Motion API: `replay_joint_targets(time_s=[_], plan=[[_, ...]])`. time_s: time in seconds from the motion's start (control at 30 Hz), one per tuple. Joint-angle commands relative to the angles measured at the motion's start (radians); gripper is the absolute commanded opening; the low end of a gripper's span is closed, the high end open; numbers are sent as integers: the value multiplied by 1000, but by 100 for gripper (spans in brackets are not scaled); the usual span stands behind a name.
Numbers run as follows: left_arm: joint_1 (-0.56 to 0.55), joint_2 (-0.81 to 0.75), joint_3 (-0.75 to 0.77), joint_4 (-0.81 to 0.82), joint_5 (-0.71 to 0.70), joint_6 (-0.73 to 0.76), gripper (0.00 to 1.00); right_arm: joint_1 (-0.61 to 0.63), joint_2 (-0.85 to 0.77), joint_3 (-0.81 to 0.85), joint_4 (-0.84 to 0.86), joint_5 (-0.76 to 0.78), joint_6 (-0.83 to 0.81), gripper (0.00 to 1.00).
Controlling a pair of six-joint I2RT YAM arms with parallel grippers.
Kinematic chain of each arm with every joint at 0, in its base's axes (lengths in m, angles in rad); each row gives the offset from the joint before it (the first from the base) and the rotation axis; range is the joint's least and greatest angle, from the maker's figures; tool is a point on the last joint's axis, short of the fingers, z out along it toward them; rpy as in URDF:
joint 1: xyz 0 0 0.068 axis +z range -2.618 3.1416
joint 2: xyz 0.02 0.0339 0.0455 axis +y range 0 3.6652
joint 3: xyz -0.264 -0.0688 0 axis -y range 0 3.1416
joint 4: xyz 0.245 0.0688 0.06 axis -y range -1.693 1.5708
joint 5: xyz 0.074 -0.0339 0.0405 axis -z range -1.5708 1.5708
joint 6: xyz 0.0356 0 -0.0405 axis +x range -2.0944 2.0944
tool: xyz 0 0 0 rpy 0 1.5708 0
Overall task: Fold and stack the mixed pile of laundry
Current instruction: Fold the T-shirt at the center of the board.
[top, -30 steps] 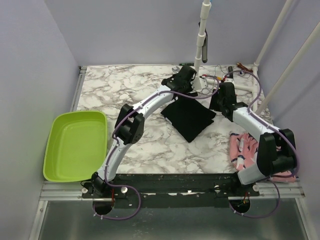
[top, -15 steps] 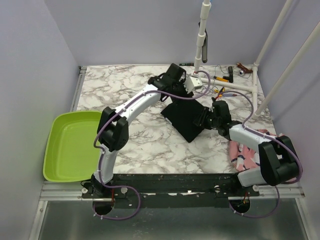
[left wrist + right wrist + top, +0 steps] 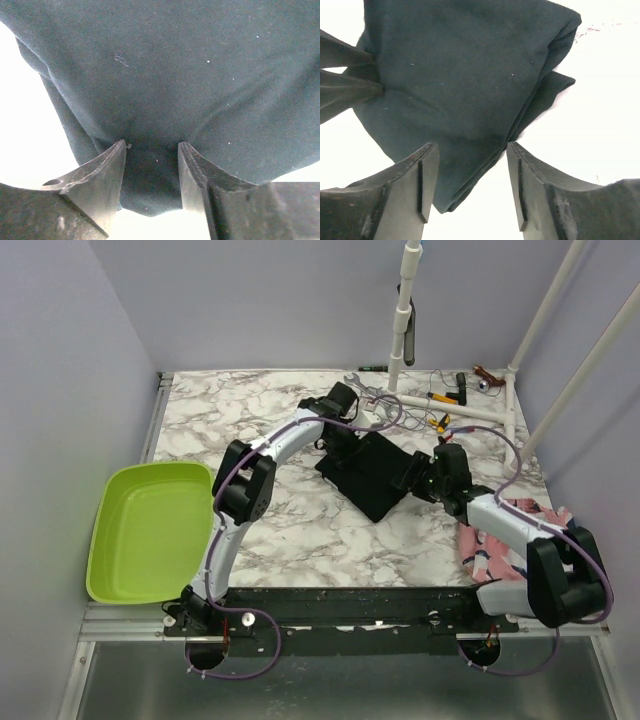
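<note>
My right gripper takes hold of the black garment's folded edge [image 3: 400, 494] [image 3: 479, 169] nearest the pink shark-print garment next, layers together, to stack it folded.
The large black garment [image 3: 370, 475] lies folded mid-table; it fills the left wrist view [image 3: 175, 65] and shows in the right wrist view [image 3: 465, 65]. My left gripper [image 3: 338, 445] is at its far-left corner, jaws [image 3: 152, 147] closed partway on a thick fold of the cloth, which puckers there. Its fingers [image 3: 350, 82] show pinching that corner. My right gripper [image 3: 412, 475] is at the garment's right edge, open [image 3: 470, 150], the folded edge lying between its fingers. The pink shark-print garment [image 3: 488, 540] lies crumpled at the right, partly under the right arm. The striped garment is out of view.
A lime green basin [image 3: 150, 530] sits at the table's left edge. A white post [image 3: 400, 330] stands at the back centre, with loose tools and cables [image 3: 445, 395] beside it. White pipes [image 3: 545, 380] slant along the right side.
My left gripper came from the back of the table down onto the black garment's far-left corner. My right gripper swung to its right edge. The garment shifted slightly left.
</note>
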Motion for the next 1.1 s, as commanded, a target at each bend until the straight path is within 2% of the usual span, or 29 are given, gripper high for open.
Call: replay_joint_targets(time_s=[0.0,0.03,0.07,0.1,0.17,0.3,0.37,0.57,0.67,0.73,0.83,0.9,1.0,1.07], plan=[[14,-122,-49,-9,85,-34,51,-4,-129,-25,-74,31,49,70],[22,-153,-65,3,105,-43,54,-4,-146,-41,-72,26,68,76],[34,-193,-94,23,128,-61,57,-4,-152,-61,-63,18,92,96],[45,-226,-133,60,141,-87,62,-4,-150,-75,-49,9,109,99],[75,-295,-224,149,146,-140,69,-4,-121,-86,-8,-2,135,100],[104,-296,-321,208,137,-215,74,-5,-58,-99,49,-14,178,99],[107,-257,-329,184,168,-240,75,-6,-30,-116,98,-27,196,99],[120,-171,-328,184,230,-335,85,-6,37,-149,210,-84,230,95],[122,-160,-315,184,282,-371,84,-6,52,-153,244,-89,233,94],[121,-156,-316,179,348,-392,74,-6,70,-145,258,-94,228,93],[130,-171,-370,208,425,-442,37,-11,96,-129,264,-77,213,91],[146,-204,-449,274,470,-501,25,-34,109,-130,266,-72,200,87],[169,-245,-560,405,527,-610,15,-64,135,-132,291,-132,189,74],[169,-245,-600,463,571,-665,4,-65,176,-127,326,-208,192,69]])
